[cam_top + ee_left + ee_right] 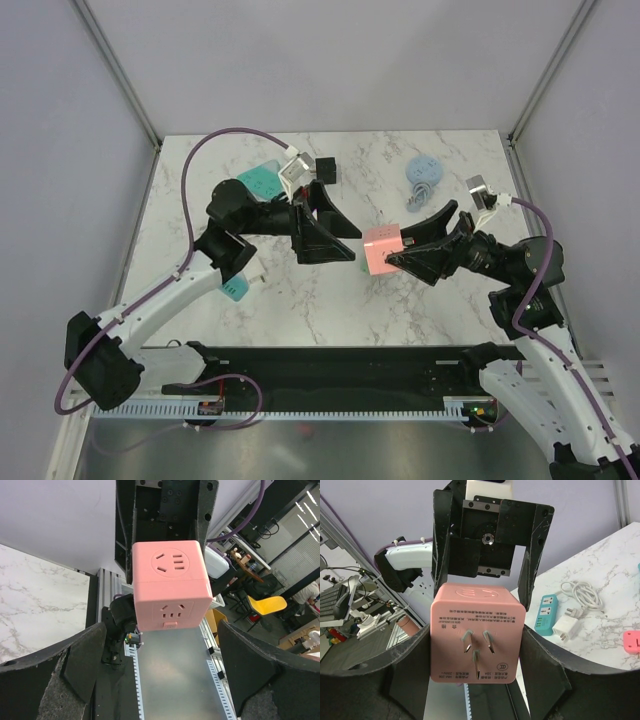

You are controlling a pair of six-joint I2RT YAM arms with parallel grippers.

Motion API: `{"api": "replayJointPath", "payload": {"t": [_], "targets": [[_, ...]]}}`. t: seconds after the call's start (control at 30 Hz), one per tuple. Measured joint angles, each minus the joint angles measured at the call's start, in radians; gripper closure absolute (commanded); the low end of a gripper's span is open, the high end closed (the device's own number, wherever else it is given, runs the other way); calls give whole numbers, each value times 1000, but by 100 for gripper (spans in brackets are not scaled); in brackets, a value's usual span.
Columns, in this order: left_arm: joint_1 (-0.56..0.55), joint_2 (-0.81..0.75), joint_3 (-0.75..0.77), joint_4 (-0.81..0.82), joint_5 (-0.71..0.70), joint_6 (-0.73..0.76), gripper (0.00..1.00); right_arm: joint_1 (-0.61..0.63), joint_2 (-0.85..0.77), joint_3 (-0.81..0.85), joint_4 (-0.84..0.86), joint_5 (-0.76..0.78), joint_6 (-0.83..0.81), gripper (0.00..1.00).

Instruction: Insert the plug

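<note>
My left gripper will next grab the pink cube plug on either side of its socket sides, which leaves the plug's pins free to insert.
My right gripper is shut on a pink cube plug, one finger pressed on each side. Its three metal prongs face the right wrist camera. From above, the cube hangs over the middle of the marble table, between both arms. My left gripper stands open just left of the cube without touching it. In the left wrist view the cube shows two socket faces beyond the spread fingers.
A teal power strip lies at the back left beside a black adapter. A second teal strip with a white charger sits under the left arm. A blue coiled item rests at the back right.
</note>
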Motion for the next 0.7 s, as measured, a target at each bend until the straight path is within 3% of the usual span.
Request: {"api": "replayJointPath", "payload": {"t": [0.7], "targets": [[-80, 45, 0, 53, -85, -76, 6, 23, 29, -48, 36, 41, 26, 71]]}}
